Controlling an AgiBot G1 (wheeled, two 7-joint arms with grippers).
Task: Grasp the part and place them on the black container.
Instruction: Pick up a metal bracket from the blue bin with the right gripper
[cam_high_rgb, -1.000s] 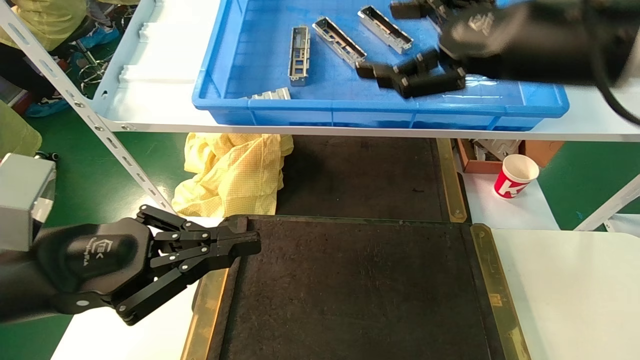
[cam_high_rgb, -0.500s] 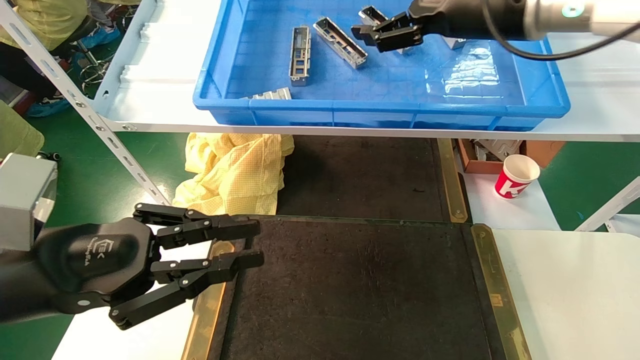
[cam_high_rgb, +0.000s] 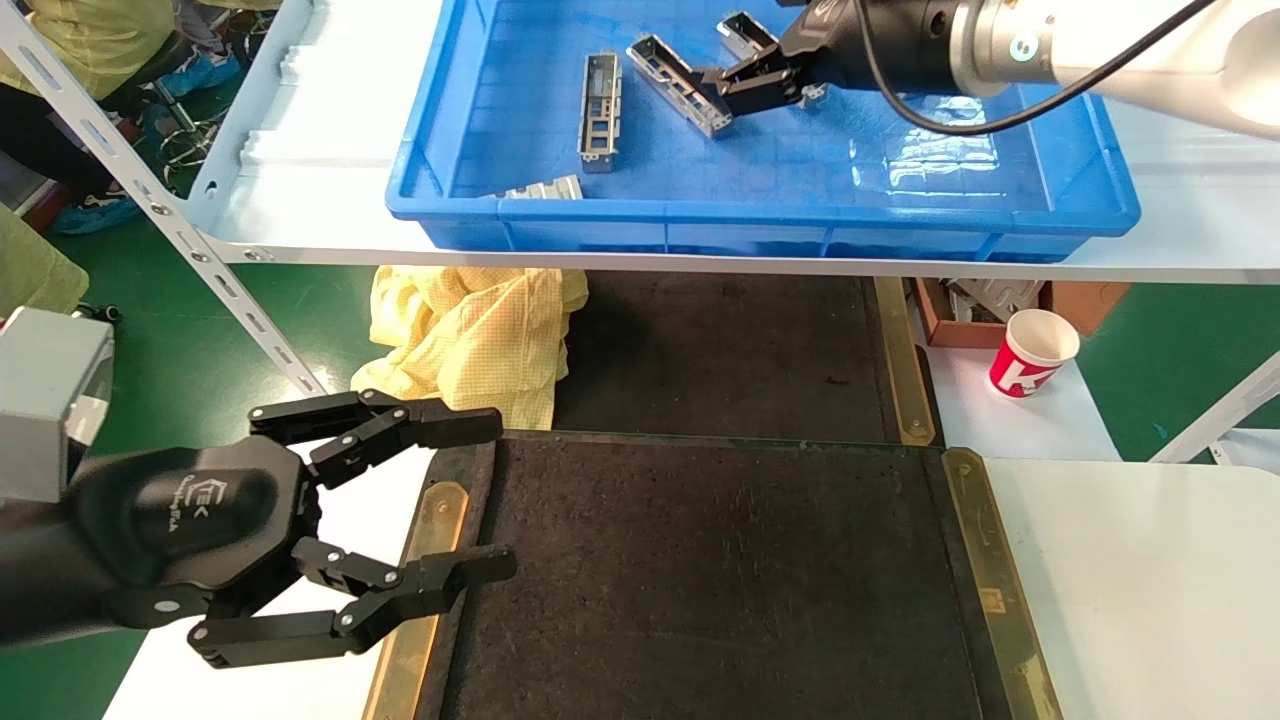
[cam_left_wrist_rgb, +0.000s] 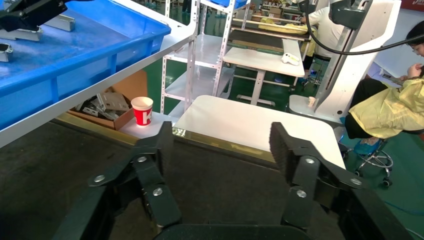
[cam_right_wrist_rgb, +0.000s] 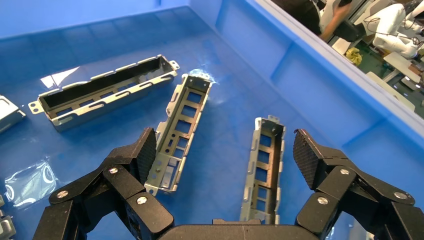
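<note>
My right gripper's fingers are still above the lengthwise silver-grey part and would miss it now, so it is too early to close and lowering comes next.
Several silver-grey parts lie in the blue bin (cam_high_rgb: 760, 190) on the shelf. My right gripper (cam_high_rgb: 722, 88) (cam_right_wrist_rgb: 225, 150) is down inside the bin, open. In the right wrist view one part (cam_right_wrist_rgb: 263, 170) lies lengthwise between its fingers, untouched, and a second part (cam_right_wrist_rgb: 177, 132) lies just by one fingertip. A third part (cam_right_wrist_rgb: 105, 92) rests farther off. In the head view another part (cam_high_rgb: 598, 110) lies to the left. The black container (cam_high_rgb: 720, 580) (cam_left_wrist_rgb: 210, 175) sits bare below. My left gripper (cam_high_rgb: 497, 494) (cam_left_wrist_rgb: 222, 135) hovers over its left edge, partly open and empty.
Brass strips (cam_high_rgb: 985, 570) line the black container's sides. A second black mat (cam_high_rgb: 720, 350) lies under the shelf beside a yellow cloth (cam_high_rgb: 470, 345). A red paper cup (cam_high_rgb: 1032, 352) stands at the right. A slanted shelf post (cam_high_rgb: 200, 250) rises on the left.
My left gripper went from shut to partly open in place. My right arm swung left and down into the bin, ending with its open fingers around a part.
</note>
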